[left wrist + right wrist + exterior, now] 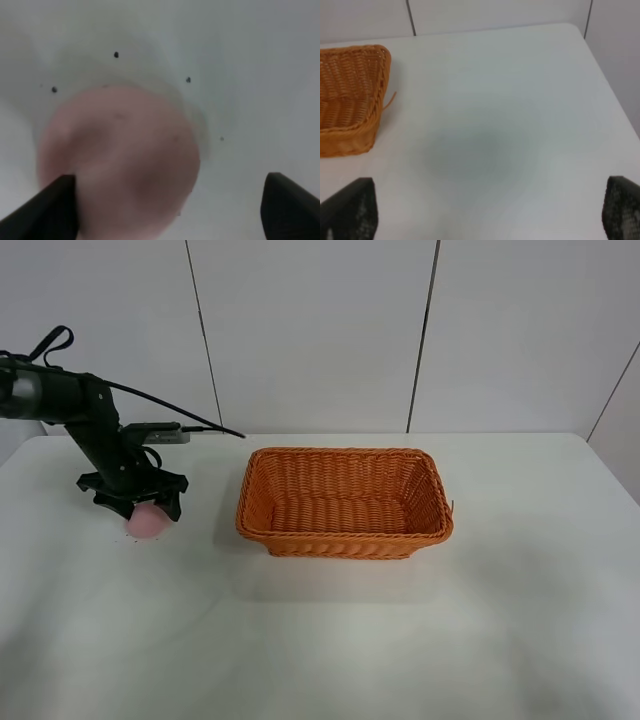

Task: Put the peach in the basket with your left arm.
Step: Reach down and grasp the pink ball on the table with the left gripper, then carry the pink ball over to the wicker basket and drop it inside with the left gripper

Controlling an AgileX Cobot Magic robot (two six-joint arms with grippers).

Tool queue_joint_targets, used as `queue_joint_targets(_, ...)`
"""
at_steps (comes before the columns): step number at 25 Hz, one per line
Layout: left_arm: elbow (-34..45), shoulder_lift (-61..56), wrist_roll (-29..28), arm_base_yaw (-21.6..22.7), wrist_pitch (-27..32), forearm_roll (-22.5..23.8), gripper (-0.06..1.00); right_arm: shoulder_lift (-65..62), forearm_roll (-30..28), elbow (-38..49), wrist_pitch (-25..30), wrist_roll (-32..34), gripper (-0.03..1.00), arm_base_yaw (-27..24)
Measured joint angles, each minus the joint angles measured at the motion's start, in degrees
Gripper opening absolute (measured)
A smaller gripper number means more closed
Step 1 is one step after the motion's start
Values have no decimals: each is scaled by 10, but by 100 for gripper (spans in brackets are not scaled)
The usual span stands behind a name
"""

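My left gripper grabs the pink peach around its round body (147, 523) (120, 150) next, to put it in the basket.
The pale pink peach (148, 523) lies on the white table at the left, well left of the basket. My left gripper (137, 502) is directly over it, claw pointing down, with its fingers spread around the fruit. In the left wrist view the peach (120, 165) fills the space between the fingers, nearer one fingertip (50, 210) than the other; the left gripper (170, 212) is open. The orange-brown wicker basket (345, 537) stands mid-table and holds nothing. My right gripper (487, 212) is open and holds nothing, over bare table to the right of the basket (350, 95).
The left arm's black cable (170, 400) reaches out to the right past the gripper, toward the basket. The white table (400, 640) extends in front of and to the right of the basket. Grey wall panels stand behind the table.
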Motion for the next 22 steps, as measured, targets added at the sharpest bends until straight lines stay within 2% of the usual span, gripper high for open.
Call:
queue_joint_targets(4, 0, 13, 12, 0, -8, 0, 84, 0, 0, 0, 0, 0, 69, 0)
queue_joint_targets(6, 0, 13, 13, 0, -11, 5, 79, 0, 0, 0, 0, 0, 69, 0)
queue_joint_targets(8, 0, 13, 11, 0, -15, 14, 68, 0, 0, 0, 0, 0, 69, 0)
queue_joint_targets(13, 0, 12, -28, 0, -17, 63, 24, 0, 0, 0, 0, 0, 69, 0)
queue_joint_targets(15, -1, 8, -41, 0, -12, 76, 14, 0, 0, 0, 0, 0, 69, 0)
queue_joint_targets(19, -27, -1, -47, 0, 31, 83, 14, 0, 0, 0, 0, 0, 69, 0)
queue_joint_targets(22, -71, -14, -51, 0, 105, 83, 14, 0, 0, 0, 0, 0, 69, 0)
